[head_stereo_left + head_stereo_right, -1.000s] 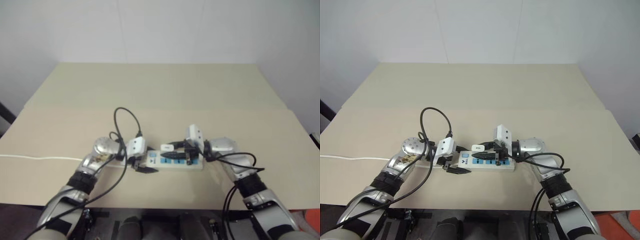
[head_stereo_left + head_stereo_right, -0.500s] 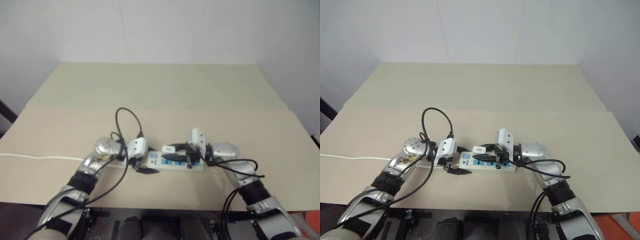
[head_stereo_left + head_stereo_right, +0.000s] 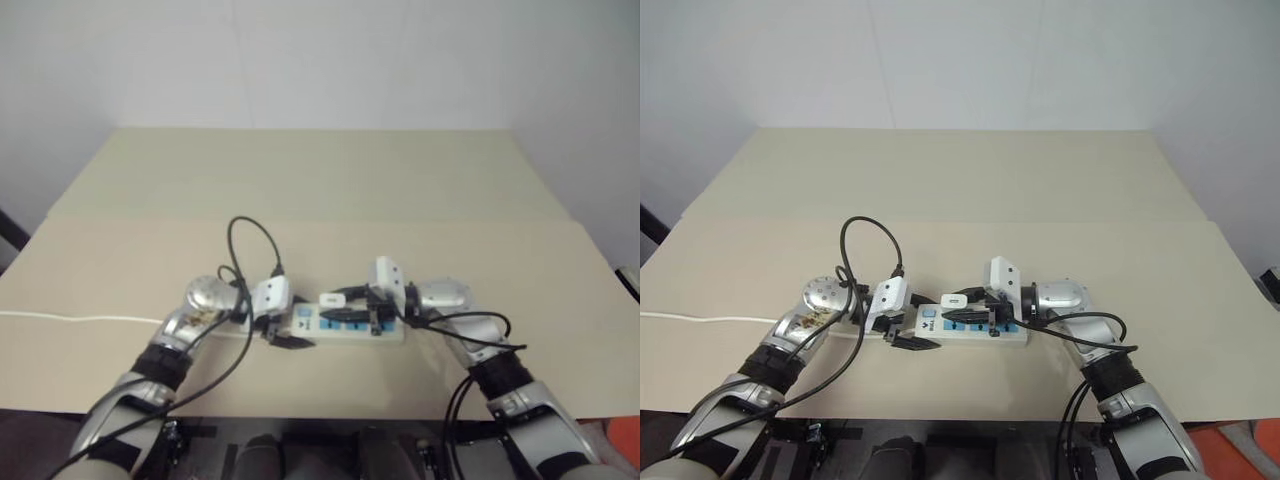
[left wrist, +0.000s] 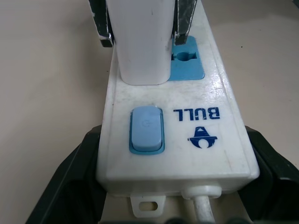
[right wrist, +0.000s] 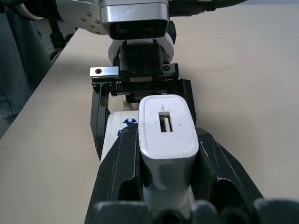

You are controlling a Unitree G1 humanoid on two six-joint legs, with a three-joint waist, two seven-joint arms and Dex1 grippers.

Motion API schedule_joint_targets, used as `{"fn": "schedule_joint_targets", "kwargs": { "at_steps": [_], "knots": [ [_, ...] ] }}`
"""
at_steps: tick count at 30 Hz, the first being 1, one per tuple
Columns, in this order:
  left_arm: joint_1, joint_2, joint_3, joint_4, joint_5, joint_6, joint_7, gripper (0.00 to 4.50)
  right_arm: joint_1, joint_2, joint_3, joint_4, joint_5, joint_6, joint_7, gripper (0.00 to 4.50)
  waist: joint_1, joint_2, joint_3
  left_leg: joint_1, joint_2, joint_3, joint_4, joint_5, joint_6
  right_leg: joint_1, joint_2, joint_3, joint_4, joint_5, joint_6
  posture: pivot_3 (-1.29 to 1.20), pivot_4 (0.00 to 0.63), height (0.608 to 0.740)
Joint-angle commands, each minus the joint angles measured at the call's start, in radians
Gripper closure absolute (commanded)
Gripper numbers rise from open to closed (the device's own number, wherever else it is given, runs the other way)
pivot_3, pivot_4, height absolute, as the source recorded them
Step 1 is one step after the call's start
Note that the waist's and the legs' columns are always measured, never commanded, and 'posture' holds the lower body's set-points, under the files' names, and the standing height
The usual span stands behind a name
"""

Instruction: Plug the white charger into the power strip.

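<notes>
The robot's right gripper needs to let go of the charger now: the white charger's base sits on the power strip (image 3: 985, 336), so the charger would stay plugged in.
The power strip (image 3: 985, 336) lies flat on the table near the front edge, with its blue switch (image 4: 146, 129) at its left end. My left gripper (image 3: 923, 321) is shut on that end, one black finger (image 4: 70, 177) on each long side. The white charger (image 5: 167, 126) stands upright on the strip at the socket beside the switch. Its base meets the strip's face and its prongs are hidden. My right gripper (image 3: 960, 306) is shut on the charger, a finger (image 4: 187, 18) on each side of it.
The beige table (image 3: 960, 200) stretches far back to a white wall. The strip's thin white cord (image 3: 700, 318) runs off toward the table's left edge. A black cable (image 3: 870, 240) loops up above my left wrist.
</notes>
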Motion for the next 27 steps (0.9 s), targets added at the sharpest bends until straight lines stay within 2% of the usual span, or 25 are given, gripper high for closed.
{"fn": "schedule_joint_targets", "kwargs": {
  "at_steps": [1, 15, 18, 24, 27],
  "knots": [
    [0.007, 0.081, 0.062, -0.006, 0.011, -0.006, -0.002, 1.19, 0.072, -0.054, 0.004, 0.144, -0.089, 0.091, -0.016, 3.39, -0.003, 0.000, 0.000, 0.000, 0.000, 0.000, 0.000, 0.000, 0.000, 0.000, 0.000, 0.000, 0.000, 0.000, 0.000, 0.00, 0.150, 0.740],
    [-0.016, 0.071, 0.052, 0.022, 0.012, -0.017, -0.005, 1.19, 0.098, -0.076, -0.010, 0.114, -0.075, 0.104, -0.029, 3.39, -0.004, -0.001, -0.001, 0.000, 0.000, 0.000, 0.000, 0.000, 0.000, 0.000, 0.000, 0.000, 0.000, 0.000, 0.000, 0.00, 0.150, 0.740],
    [-0.014, 0.071, 0.052, 0.021, 0.011, -0.015, -0.005, 1.19, 0.091, -0.073, -0.013, 0.113, -0.069, 0.114, -0.026, 2.38, -0.004, -0.002, -0.001, 0.000, 0.000, 0.000, 0.000, 0.000, 0.000, 0.000, 0.000, 0.000, 0.000, 0.000, 0.000, 0.00, 0.150, 0.740],
    [-0.008, 0.072, 0.050, 0.014, 0.005, -0.009, 0.001, 1.19, 0.086, -0.071, -0.029, 0.098, -0.080, 0.115, -0.024, 0.33, -0.018, -0.013, -0.006, 0.006, 0.003, 0.000, -0.004, 0.000, 0.000, 0.002, 0.003, 0.000, 0.000, -0.003, -0.001, 0.00, 0.150, 0.740],
    [-0.009, 0.067, 0.048, 0.019, 0.005, -0.009, 0.003, 1.19, 0.086, -0.080, -0.044, 0.076, -0.081, 0.118, -0.020, 0.33, -0.014, -0.013, -0.007, 0.009, 0.003, -0.001, -0.008, 0.000, 0.000, 0.003, 0.005, 0.001, 0.001, -0.007, 0.002, 0.00, 0.150, 0.740]
  ]
}}
